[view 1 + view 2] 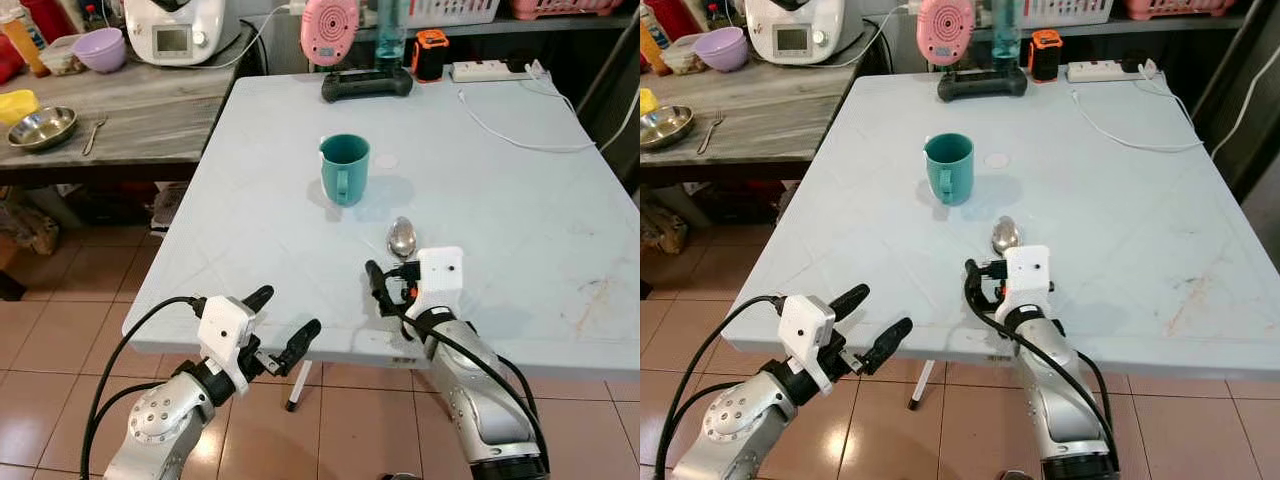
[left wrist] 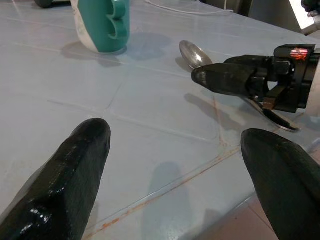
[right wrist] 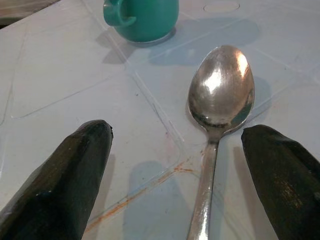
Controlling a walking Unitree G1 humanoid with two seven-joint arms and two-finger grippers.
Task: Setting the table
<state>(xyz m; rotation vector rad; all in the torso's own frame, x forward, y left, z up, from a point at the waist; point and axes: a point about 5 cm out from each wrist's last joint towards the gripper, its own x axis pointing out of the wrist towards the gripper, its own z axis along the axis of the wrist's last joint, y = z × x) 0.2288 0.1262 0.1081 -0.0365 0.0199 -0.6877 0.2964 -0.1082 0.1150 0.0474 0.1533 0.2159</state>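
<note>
My right gripper will take the spoon by its slim, straight handle (image 3: 210,162) just below the bowl next, because the spoon's bowl (image 3: 221,87) is wide and curves away.
A metal spoon (image 1: 401,238) lies on the pale blue table (image 1: 520,250) near its front edge, bowl pointing toward a teal mug (image 1: 345,168) that stands upright mid-table. My right gripper (image 1: 392,270) rests low over the spoon's handle (image 3: 202,200), open, one finger on each side of it and not touching it. My left gripper (image 1: 287,312) hovers open at the table's front edge, left of the right one, holding nothing. The left wrist view has the mug (image 2: 102,22), the spoon (image 2: 192,52) and a right finger (image 2: 225,80).
At the table's far side sit a black device (image 1: 366,84), a pink round gadget (image 1: 330,30), a power strip (image 1: 490,70) and a white cable (image 1: 510,130). A wooden side counter (image 1: 150,120) at left carries a steel bowl (image 1: 42,127), a fork (image 1: 92,133) and a purple bowl (image 1: 100,48).
</note>
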